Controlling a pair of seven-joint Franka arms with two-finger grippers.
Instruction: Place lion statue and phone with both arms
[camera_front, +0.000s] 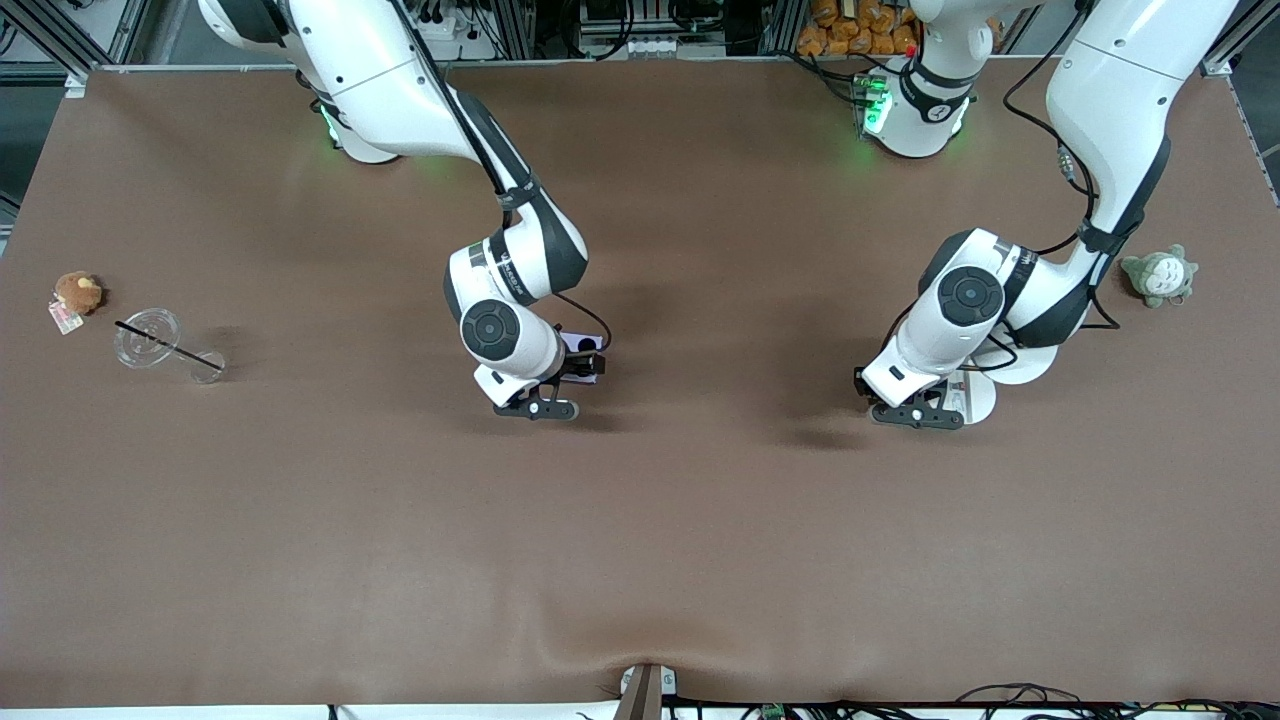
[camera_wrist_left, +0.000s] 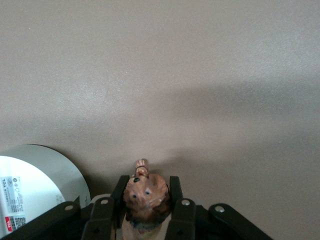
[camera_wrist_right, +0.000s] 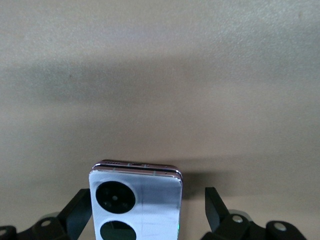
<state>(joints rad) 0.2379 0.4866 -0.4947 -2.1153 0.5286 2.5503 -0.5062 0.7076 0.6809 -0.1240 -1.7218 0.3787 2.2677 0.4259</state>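
In the left wrist view, the lion statue (camera_wrist_left: 145, 196) hangs low beside the white device on the tabletop and would stand, so it is time for my left gripper to let go now.
The lilac phone (camera_wrist_right: 136, 205) lies on the brown table under my right gripper (camera_wrist_right: 147, 196), its two black camera circles facing up. The right gripper's fingers stand open on either side of it, one close to its edge, the other clearly apart. In the front view the phone (camera_front: 583, 343) peeks out beside the right gripper (camera_front: 580, 366), mid-table. My left gripper (camera_wrist_left: 146, 184) is shut on the small reddish-brown lion statue (camera_wrist_left: 145, 196), low over the table. In the front view the left gripper (camera_front: 950, 398) hides the lion.
A white round device (camera_front: 985, 395) stands right beside the left gripper and also shows in the left wrist view (camera_wrist_left: 35, 185). A grey-white plush (camera_front: 1158, 275) sits near the left arm's table end. An orange-brown plush (camera_front: 77, 292) and a clear cup (camera_front: 147, 337) sit near the right arm's end.
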